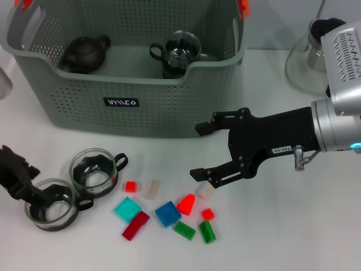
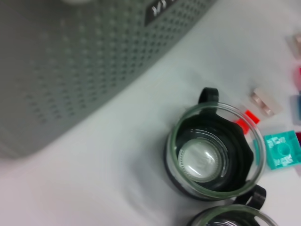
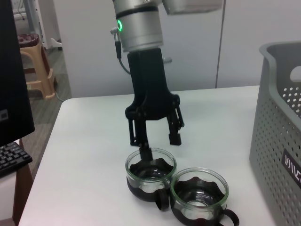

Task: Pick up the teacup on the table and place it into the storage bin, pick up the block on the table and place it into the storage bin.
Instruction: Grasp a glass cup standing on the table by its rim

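Observation:
The near teacup's glass rim (image 1: 66, 188) has my left gripper's fingers hovering high at it, one dipped inside, so my left gripper should lower before it closes on it.
Two glass teacups with black holders stand on the white table at the front left: one (image 1: 51, 204) (image 3: 150, 173) under my left gripper, the other (image 1: 93, 172) (image 2: 211, 150) (image 3: 199, 194) beside it. My left gripper (image 1: 27, 191) (image 3: 160, 143) is open, with one finger dipped inside the first cup's rim. Several coloured blocks lie to the right, among them a blue block (image 1: 167, 213), a red block (image 1: 186, 204) and a teal block (image 1: 127, 209) (image 2: 282, 149). My right gripper (image 1: 198, 151) hangs open and empty just above the blocks. The storage bin (image 1: 73, 84) (image 2: 70, 61) (image 3: 277, 132) stands behind.
Inside the bin sit a black teapot (image 1: 84, 53) and a third glass teacup (image 1: 179, 52). A glass vessel (image 1: 307, 62) stands at the back right of the table. Green blocks (image 1: 207, 231) and a dark red block (image 1: 135, 226) lie near the front edge.

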Action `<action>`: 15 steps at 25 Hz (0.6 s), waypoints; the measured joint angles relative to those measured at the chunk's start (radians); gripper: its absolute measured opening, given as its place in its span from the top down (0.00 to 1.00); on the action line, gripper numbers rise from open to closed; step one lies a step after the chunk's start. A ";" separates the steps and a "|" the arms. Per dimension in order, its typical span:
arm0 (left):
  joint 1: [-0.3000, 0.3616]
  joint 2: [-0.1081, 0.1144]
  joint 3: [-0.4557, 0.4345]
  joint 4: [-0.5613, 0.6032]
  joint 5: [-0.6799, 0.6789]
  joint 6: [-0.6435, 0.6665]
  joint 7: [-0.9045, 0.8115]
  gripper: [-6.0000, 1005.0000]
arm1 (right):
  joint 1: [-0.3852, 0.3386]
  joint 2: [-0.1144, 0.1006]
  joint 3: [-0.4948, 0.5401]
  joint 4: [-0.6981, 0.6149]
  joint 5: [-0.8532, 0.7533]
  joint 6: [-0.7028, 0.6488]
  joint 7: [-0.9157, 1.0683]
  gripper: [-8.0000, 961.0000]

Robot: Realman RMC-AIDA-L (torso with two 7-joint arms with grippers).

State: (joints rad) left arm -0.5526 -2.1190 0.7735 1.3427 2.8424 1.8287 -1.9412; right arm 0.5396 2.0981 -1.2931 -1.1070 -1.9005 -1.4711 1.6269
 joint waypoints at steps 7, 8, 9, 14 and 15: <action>0.001 -0.001 0.005 -0.085 0.002 -0.064 -0.001 0.21 | 0.001 0.000 0.000 0.003 0.001 0.006 -0.007 0.02; 0.001 0.001 0.003 -0.095 0.002 -0.071 0.000 0.21 | 0.001 0.000 0.000 0.003 0.001 0.006 -0.007 0.02; 0.001 0.003 0.002 -0.103 0.002 -0.075 0.001 0.21 | 0.000 0.000 0.000 0.003 0.001 0.007 -0.007 0.02; -0.004 0.010 0.002 -0.145 0.003 -0.097 0.006 0.21 | 0.000 0.000 0.000 0.004 0.003 0.008 -0.007 0.02; -0.004 0.010 0.003 -0.150 0.003 -0.103 0.006 0.21 | 0.000 0.001 0.000 0.004 0.003 0.008 -0.007 0.02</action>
State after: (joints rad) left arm -0.5571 -2.1088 0.7765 1.1922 2.8454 1.7261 -1.9351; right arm 0.5399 2.0988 -1.2931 -1.1029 -1.8976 -1.4630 1.6198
